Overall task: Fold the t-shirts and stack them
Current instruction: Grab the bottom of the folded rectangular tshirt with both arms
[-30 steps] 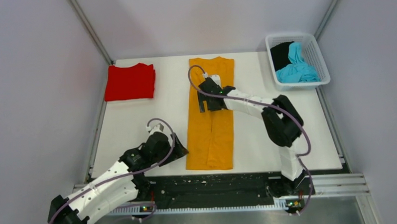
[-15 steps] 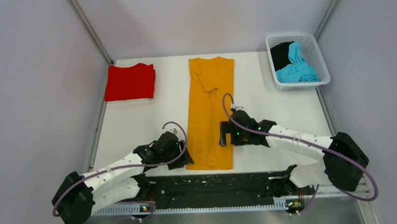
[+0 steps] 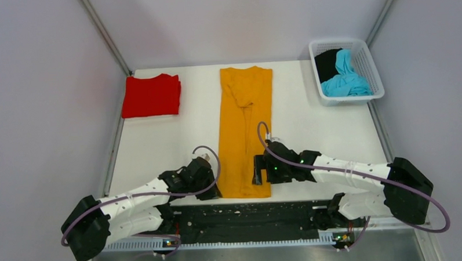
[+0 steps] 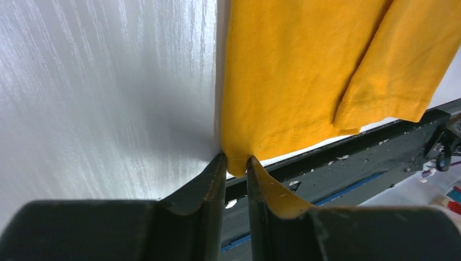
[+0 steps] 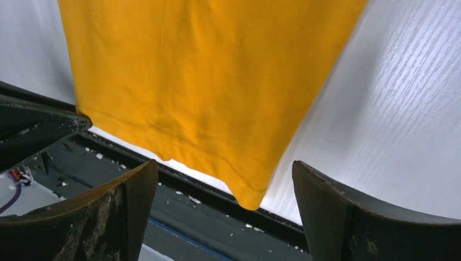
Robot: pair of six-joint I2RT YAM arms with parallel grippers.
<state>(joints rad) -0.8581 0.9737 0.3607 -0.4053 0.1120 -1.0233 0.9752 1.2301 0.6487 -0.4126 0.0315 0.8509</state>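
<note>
The right gripper grabs the orange-yellow t-shirt's free near hem corner [image 3: 267, 193] [image 5: 250, 197] next, opposite my left gripper's corner, to fold the hem evenly over.
An orange-yellow t-shirt [image 3: 245, 124] lies as a long folded strip down the middle of the table. My left gripper [image 3: 215, 192] is at its near left corner. In the left wrist view the jaws [image 4: 236, 159] pinch that hem corner of the shirt [image 4: 304, 70]. My right gripper [image 3: 258, 170] hovers over the near right corner. It stands open [image 5: 225, 163], with the tip of the shirt's hem [image 5: 206, 81] between its wide-apart fingers and touching neither. A red t-shirt [image 3: 151, 95] lies folded at the far left. A cyan-blue t-shirt [image 3: 346, 80] and a black one [image 3: 328, 62] sit crumpled in the basket.
The white mesh basket [image 3: 355, 97] stands at the far right corner of the white table [image 3: 159, 144]. A black rail [image 3: 249, 214] runs along the table's near edge, just below the shirt's hem. Grey walls close in on both sides.
My left gripper slid right to the shirt's near left corner and closed on it. My right arm swung from the shirt's upper middle back to its near right corner, staying open.
</note>
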